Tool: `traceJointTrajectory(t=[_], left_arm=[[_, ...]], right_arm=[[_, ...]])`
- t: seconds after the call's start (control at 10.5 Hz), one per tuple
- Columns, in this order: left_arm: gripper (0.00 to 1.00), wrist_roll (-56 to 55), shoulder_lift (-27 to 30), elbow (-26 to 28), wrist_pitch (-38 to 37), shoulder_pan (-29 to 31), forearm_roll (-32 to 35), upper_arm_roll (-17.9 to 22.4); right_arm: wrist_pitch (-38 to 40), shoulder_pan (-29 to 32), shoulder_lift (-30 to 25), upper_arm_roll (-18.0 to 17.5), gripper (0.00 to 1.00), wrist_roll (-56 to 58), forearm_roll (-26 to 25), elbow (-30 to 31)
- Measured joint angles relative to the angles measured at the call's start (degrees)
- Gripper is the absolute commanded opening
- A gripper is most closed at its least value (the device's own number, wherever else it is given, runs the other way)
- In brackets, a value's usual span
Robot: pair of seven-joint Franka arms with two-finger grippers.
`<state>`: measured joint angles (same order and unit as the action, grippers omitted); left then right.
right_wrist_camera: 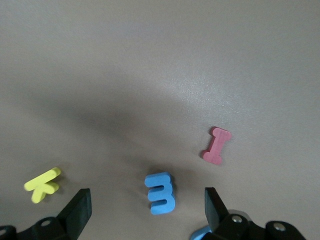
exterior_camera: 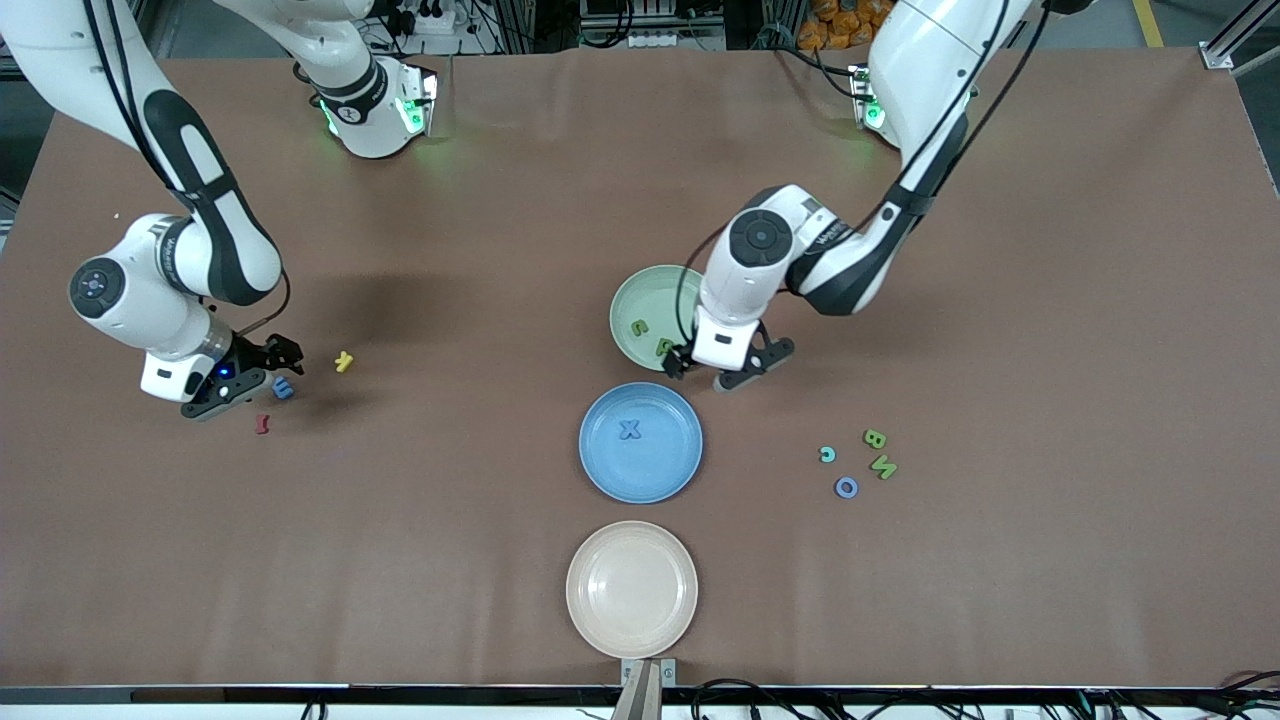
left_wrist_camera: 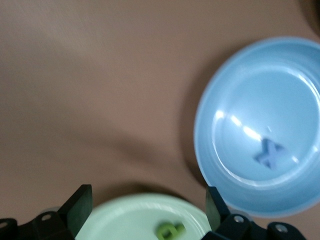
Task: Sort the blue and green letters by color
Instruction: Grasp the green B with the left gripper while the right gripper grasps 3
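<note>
It isn't time for my right gripper to close on the blue 3 (exterior_camera: 283, 388) (right_wrist_camera: 160, 193) yet: its fingers are above the 3 and would miss it now. My right gripper should first lower its fingers about 3 cm.
My left gripper (exterior_camera: 712, 372) is open and empty over the edge of the green plate (exterior_camera: 628, 300) that faces the blue plate (exterior_camera: 600, 470). Two olive green letters (exterior_camera: 665, 346) lie in the green plate; one shows in the left wrist view (left_wrist_camera: 170, 230) between the fingers. A blue X (exterior_camera: 629, 430) lies in the blue plate and shows in the left wrist view (left_wrist_camera: 270, 153). My right gripper (exterior_camera: 272, 368) is open over a blue 3 (right_wrist_camera: 160, 193), which lies on the table (exterior_camera: 283, 388). A green B (exterior_camera: 874, 438), a green N (exterior_camera: 883, 467) and a teal-blue letter (exterior_camera: 827, 455) lie toward the left arm's end.
A yellow K (exterior_camera: 344, 361) and a dark red I (exterior_camera: 263, 424) lie beside the blue 3. A pale blue O (exterior_camera: 846, 487) lies by the green N. An empty beige plate (exterior_camera: 632, 588) stands nearest the front camera. A bit of another blue piece (right_wrist_camera: 202, 234) shows by one right finger.
</note>
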<state>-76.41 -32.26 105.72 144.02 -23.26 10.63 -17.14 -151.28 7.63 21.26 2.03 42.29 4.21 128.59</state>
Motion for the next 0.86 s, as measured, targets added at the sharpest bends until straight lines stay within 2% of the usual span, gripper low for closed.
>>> traceJointTrajectory(t=[0.38, 0.67, 0.76, 0.86], left_arm=[[1.00, 9.1, 0.1, 1.1, -0.4, 9.6, 2.0, 0.5], [1.00, 9.3, 0.3, 2.0, -0.4, 17.8, 2.0, 0.6], [1.00, 9.3, 0.4, 2.1, -0.4, 20.7, 2.0, 0.6], [1.00, 9.1, 0.4, 2.3, -0.4, 23.1, 2.0, 0.6]], right_arm=[[-3.9, 0.4, 2.7, 0.0, 1.00, 0.2, 0.0, 0.0], [-5.4, 0.9, 3.9, 0.0, 0.98, 0.5, 0.0, 0.0], [-5.5, 1.0, 4.0, 0.0, 0.90, 0.5, 0.0, 0.0], [-5.5, 1.1, 4.1, 0.1, 0.76, 0.5, 0.0, 0.0]])
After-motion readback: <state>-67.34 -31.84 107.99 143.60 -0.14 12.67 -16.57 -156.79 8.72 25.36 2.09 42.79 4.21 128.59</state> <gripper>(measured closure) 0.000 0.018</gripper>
